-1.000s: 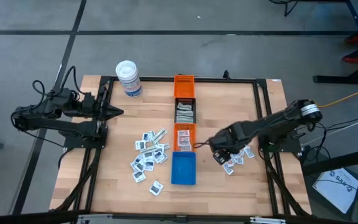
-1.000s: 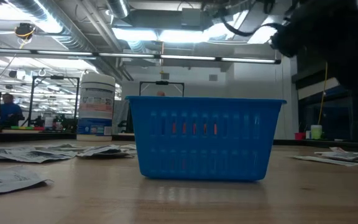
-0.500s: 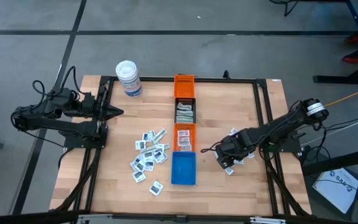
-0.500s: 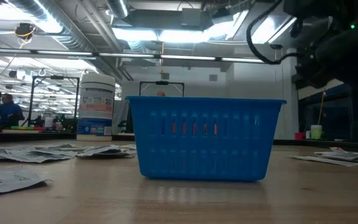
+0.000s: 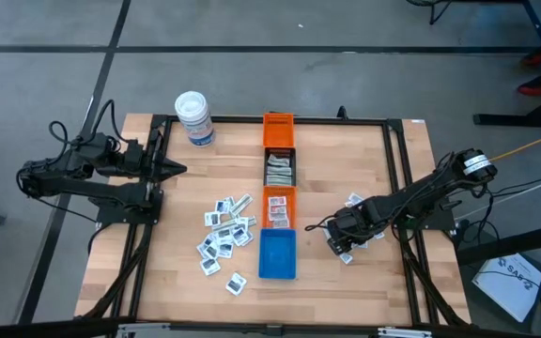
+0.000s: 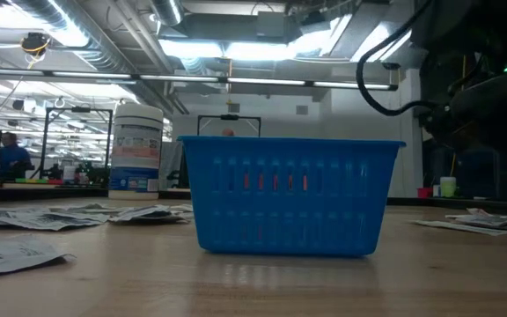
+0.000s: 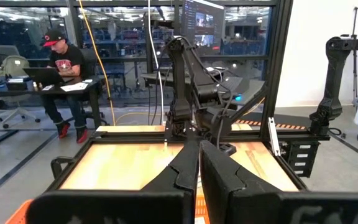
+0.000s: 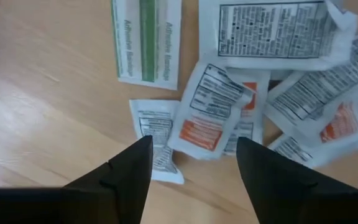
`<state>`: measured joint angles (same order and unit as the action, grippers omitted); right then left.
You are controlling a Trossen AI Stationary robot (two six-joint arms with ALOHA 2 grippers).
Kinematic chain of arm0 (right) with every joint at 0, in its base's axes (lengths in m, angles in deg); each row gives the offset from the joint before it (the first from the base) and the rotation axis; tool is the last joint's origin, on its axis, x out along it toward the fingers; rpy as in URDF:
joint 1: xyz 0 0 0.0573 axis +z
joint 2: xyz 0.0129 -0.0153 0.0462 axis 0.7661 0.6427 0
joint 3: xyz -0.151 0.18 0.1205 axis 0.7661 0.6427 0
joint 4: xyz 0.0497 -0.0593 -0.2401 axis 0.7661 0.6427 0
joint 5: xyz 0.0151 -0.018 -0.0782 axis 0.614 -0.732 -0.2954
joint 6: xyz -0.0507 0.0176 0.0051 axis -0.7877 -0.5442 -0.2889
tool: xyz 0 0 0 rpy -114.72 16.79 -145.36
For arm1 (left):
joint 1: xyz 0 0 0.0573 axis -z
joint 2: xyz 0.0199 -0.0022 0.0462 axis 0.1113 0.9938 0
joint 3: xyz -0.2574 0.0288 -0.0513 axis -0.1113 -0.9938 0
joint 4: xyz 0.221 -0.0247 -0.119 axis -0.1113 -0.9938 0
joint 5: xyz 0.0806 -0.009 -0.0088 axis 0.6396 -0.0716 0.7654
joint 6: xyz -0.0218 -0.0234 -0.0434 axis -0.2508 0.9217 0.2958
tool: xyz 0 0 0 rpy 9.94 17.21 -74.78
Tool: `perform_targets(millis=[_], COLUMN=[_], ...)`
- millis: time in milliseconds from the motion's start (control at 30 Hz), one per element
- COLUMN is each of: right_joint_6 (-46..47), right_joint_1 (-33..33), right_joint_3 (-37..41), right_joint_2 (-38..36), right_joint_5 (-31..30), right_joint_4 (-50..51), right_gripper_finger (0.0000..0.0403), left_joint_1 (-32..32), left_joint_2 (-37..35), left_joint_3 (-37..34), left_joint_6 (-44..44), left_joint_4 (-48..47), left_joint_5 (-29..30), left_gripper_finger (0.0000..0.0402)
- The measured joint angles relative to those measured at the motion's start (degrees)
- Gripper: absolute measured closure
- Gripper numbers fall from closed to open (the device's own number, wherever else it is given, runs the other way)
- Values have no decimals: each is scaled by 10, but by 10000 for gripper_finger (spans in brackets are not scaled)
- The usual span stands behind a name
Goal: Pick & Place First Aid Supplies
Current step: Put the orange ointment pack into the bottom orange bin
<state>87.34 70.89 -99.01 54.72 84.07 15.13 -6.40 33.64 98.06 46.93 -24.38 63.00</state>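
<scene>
My right gripper is going to grab the white packet next, by its orange-printed end [image 8: 201, 132]. The packet needs to be sorted into the bins.
The first aid supplies lie flat on the wooden table in two loose piles: one left of the bins [image 5: 224, 235] and a smaller one to their right [image 5: 357, 225]. My right gripper [image 5: 340, 242] hangs open just above the right pile and points steeply down. In the right wrist view its gripper [image 8: 194, 155] stands over a white packet with orange print [image 8: 207, 121], beside a green-striped bandage strip [image 8: 145, 40]; nothing is between the fingers. My left gripper [image 5: 178, 170] waits shut at the table's left edge, level, its gripper [image 7: 197, 168] holding nothing.
A row of bins runs down the table's middle: orange [image 5: 278, 127], black [image 5: 280, 169], orange [image 5: 279, 207] and blue [image 5: 277, 253]. A white tub [image 5: 194, 118] stands at the far left. A black frame rail [image 5: 404, 188] runs close beside the right pile.
My right gripper has come down toward the right pile of packets, shifting a little toward the table's near edge and tipping steeper, with a slight roll. It has stayed open. The packets have not moved.
</scene>
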Motion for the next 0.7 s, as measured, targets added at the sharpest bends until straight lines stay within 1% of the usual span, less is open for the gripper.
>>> perform_targets(millis=[133,267,467,700], right_joint_6=[2,2,2,2], right_joint_1=[0,-1,-5,-5], right_joint_3=[12,17,30,32], right_joint_2=[0,0,1,1], right_joint_5=[-5,-16,-16,-15], right_joint_4=[-13,-15,-28,-30], right_gripper_finger=[183,210,253,284], left_joint_1=[0,0,0,0], left_joint_2=[0,0,0,0], left_joint_3=[0,0,0,0], left_joint_6=[0,0,0,0], left_joint_4=[0,0,0,0], left_joint_5=[0,0,0,0], left_gripper_finger=[392,393,393,389])
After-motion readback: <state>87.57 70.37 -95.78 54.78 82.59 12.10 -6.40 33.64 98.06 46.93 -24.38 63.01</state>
